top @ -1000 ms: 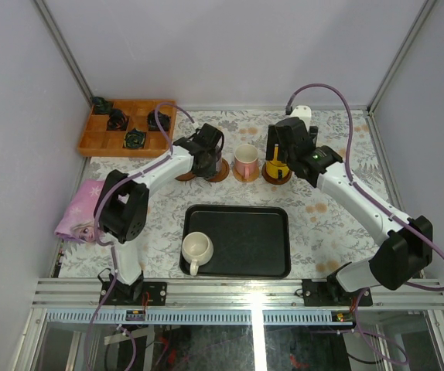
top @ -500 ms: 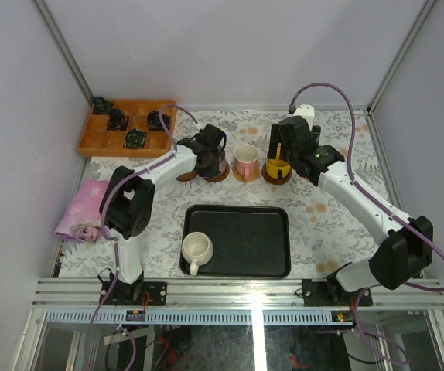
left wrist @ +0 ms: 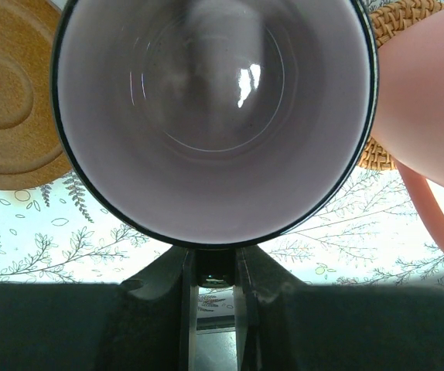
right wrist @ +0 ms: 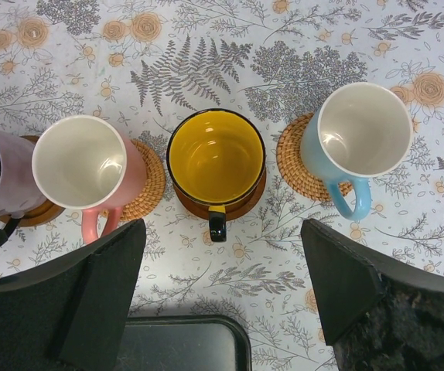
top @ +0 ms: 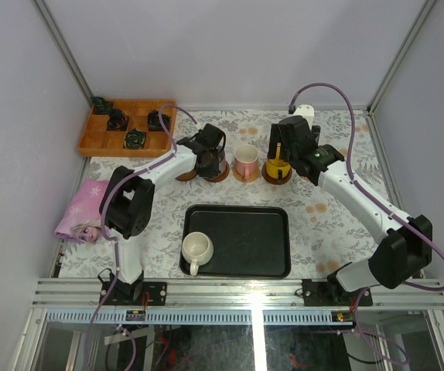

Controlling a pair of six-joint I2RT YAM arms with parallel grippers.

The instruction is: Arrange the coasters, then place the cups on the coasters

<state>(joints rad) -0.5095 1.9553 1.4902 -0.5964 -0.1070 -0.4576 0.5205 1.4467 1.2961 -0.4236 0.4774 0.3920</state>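
My left gripper should release the mauve cup (left wrist: 210,116) now: the cup is upright and the brown coaster's edge shows beneath it, so the cup would end up on that coaster.
My left gripper (left wrist: 215,263) is shut on the handle of the mauve cup (left wrist: 210,116), which stands over a brown coaster (top: 219,173). An empty wooden coaster (left wrist: 9,100) lies just to its left. The pink cup (right wrist: 80,162) sits on a woven coaster (right wrist: 146,182). On a brown coaster (right wrist: 253,202) stands the yellow cup (right wrist: 216,158), and the light blue cup (right wrist: 365,131) rests on another woven coaster (right wrist: 295,158). My right gripper (right wrist: 222,232) hangs open above the yellow cup's handle, holding nothing. The cream cup (top: 197,249) stands in the black tray (top: 253,243).
A wooden compartment box (top: 128,127) with dark items sits at the back left. A pink cloth (top: 79,210) lies at the table's left edge. The tray occupies the near middle, between the two arm bases.
The left arm edged slightly right with the mauve cup a second ago and has since held still. The right gripper has stayed open over the yellow cup.
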